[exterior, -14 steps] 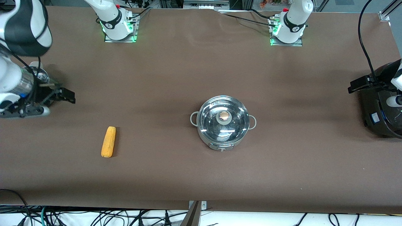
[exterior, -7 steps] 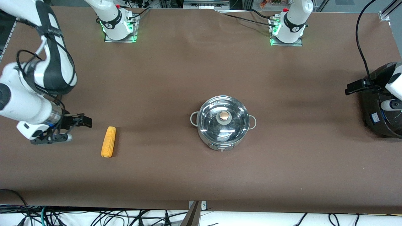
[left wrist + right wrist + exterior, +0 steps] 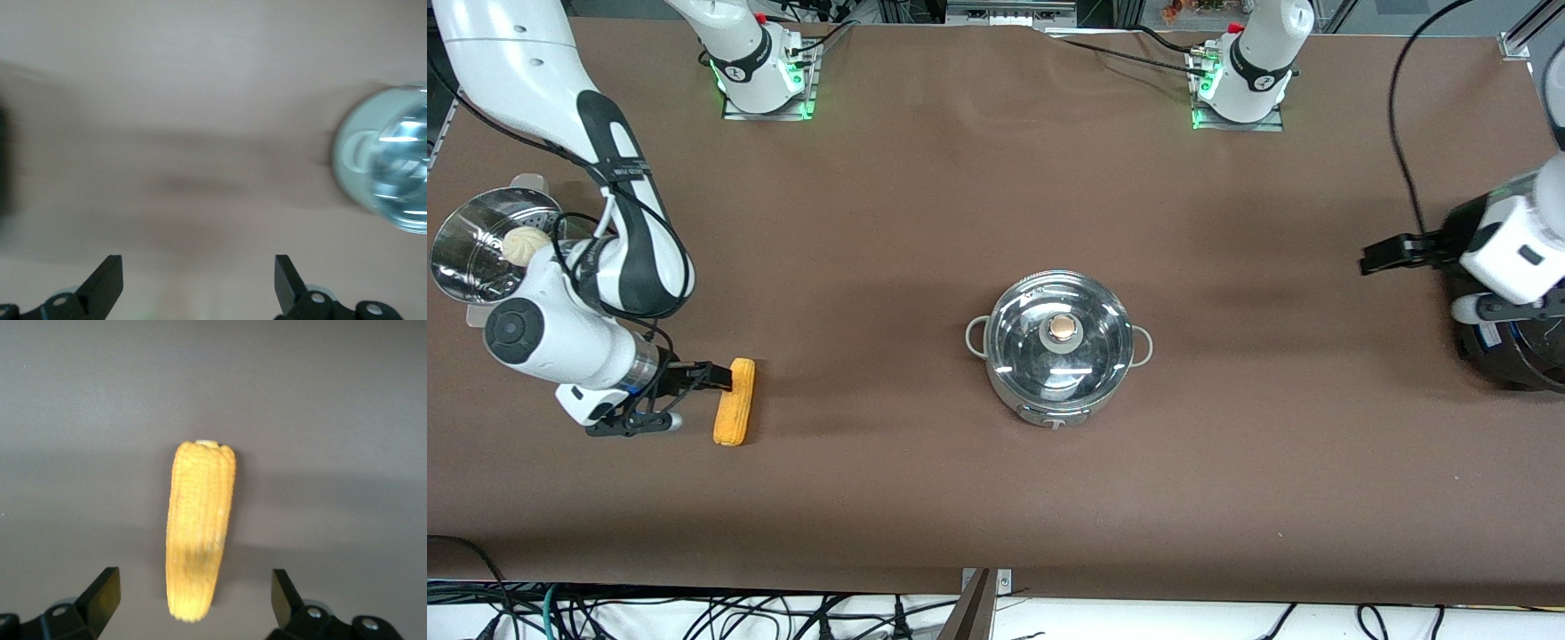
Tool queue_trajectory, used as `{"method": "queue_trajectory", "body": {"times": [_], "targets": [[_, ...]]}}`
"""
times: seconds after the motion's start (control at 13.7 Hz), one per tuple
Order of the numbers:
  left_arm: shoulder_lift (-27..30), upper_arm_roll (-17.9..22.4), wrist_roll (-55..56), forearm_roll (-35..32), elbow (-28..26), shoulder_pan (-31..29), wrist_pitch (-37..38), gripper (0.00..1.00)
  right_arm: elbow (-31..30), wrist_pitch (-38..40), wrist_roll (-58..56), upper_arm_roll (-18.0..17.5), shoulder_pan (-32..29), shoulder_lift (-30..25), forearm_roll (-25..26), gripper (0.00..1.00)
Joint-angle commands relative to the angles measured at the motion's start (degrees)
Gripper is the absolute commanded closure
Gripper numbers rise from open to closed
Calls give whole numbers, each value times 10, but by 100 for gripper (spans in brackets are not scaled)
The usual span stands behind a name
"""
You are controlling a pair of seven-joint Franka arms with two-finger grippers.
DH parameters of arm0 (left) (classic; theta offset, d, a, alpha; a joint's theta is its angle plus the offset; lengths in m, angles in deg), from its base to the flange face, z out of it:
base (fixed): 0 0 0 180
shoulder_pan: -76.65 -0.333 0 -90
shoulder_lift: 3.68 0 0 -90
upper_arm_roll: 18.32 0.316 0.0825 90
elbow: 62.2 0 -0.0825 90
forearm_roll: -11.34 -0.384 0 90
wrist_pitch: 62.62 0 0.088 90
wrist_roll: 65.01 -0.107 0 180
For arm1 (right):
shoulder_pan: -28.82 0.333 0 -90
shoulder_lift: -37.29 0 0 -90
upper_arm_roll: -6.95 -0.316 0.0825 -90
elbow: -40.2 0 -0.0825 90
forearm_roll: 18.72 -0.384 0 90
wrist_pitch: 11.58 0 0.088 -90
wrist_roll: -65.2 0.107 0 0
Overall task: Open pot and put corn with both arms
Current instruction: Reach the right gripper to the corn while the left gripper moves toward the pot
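My right gripper needs to go about 4 cm outward, along the cob, and also lower before it closes on the yellow cob [image 3: 734, 404] [image 3: 198, 543]. One end of the cob is between its fingers, but they are above the cob and would miss it if they closed now.
The steel pot [image 3: 1058, 356] stands mid-table with its glass lid [image 3: 1085, 311] on and the copper knob [image 3: 1063, 328] on top; it shows blurred in the left wrist view [image 3: 393, 160]. The yellow corn [image 3: 734, 404] lies flat toward the right arm's end of the table. My right gripper [image 3: 716, 378] hangs open over it, and the whole cob [image 3: 199, 527] lies on the table below the spread fingertips [image 3: 193, 600]. My left gripper [image 3: 1380, 258] is open and empty [image 3: 197, 287], in the air over bare table between the cooker and the pot.
A steel steamer pot [image 3: 463, 258] holding a white bun [image 3: 523, 242] stands at the right arm's end of the table, beside that arm's elbow. A black rounded cooker [image 3: 1494, 342] sits at the left arm's end, under the left wrist.
The right arm has swung down from beside the steamer to the corn, its gripper now over the cob. The left gripper has moved off the cooker toward the pot. Both stayed open.
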Motion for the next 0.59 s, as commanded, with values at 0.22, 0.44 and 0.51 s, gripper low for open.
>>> {"method": "queue_trajectory", "body": {"times": [0.22, 0.44, 0.51], "targets": [[-37, 3, 153, 40, 13, 140, -36, 0, 15, -79, 0, -2, 14, 53, -8, 0], [-81, 3, 194, 38, 17, 200, -105, 0, 15, -99, -1, -2, 14, 66, -8, 0], [-94, 3, 206, 38, 20, 214, -125, 0, 15, -105, -1, -2, 14, 68, -8, 0]]}}
